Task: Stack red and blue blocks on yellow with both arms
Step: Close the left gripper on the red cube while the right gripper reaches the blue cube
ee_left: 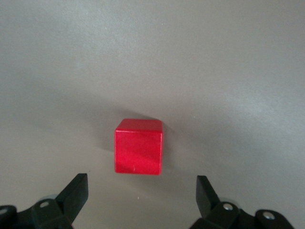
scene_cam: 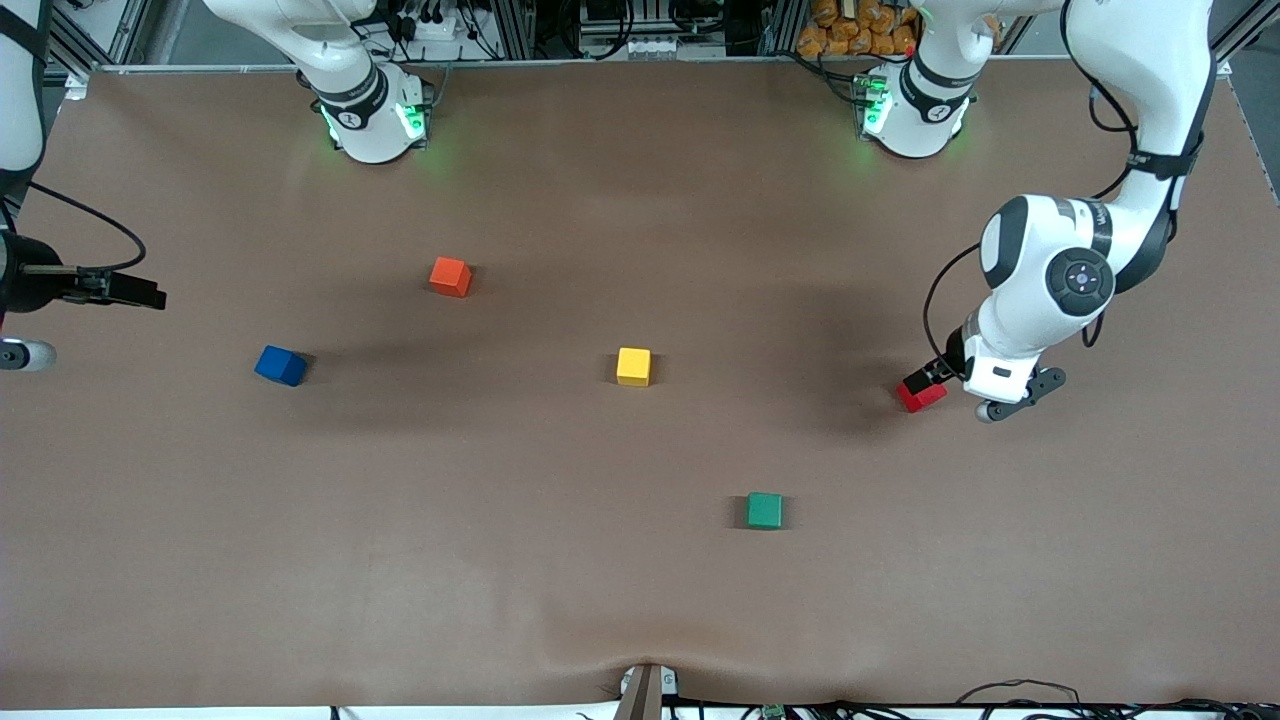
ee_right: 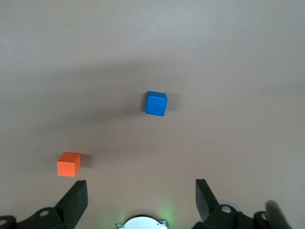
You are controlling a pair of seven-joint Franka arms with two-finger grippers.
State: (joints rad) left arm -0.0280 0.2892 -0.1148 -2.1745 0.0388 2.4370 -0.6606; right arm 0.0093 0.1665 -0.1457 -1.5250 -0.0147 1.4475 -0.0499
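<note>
The red block is beyond the fingers of my left gripper in the left wrist view, so they would miss it if I closed now. I need to first lower my left gripper about 6 cm, then close on the block.
The red block (scene_cam: 921, 395) (ee_left: 138, 147) lies toward the left arm's end of the table. My left gripper (scene_cam: 938, 373) (ee_left: 140, 183) hangs low right beside it, open, with the block just ahead of its fingertips and not between them. The yellow block (scene_cam: 633, 366) sits alone mid-table. The blue block (scene_cam: 280, 365) (ee_right: 156, 103) rests toward the right arm's end. My right gripper (scene_cam: 125, 291) (ee_right: 140, 188) is held high over that end of the table, open and holding nothing.
An orange-red cube (scene_cam: 450, 276) (ee_right: 69, 164) lies farther from the front camera than the blue block. A green cube (scene_cam: 765, 510) sits nearer to the camera than the yellow block. The right arm's base (ee_right: 141, 222) shows under the right gripper.
</note>
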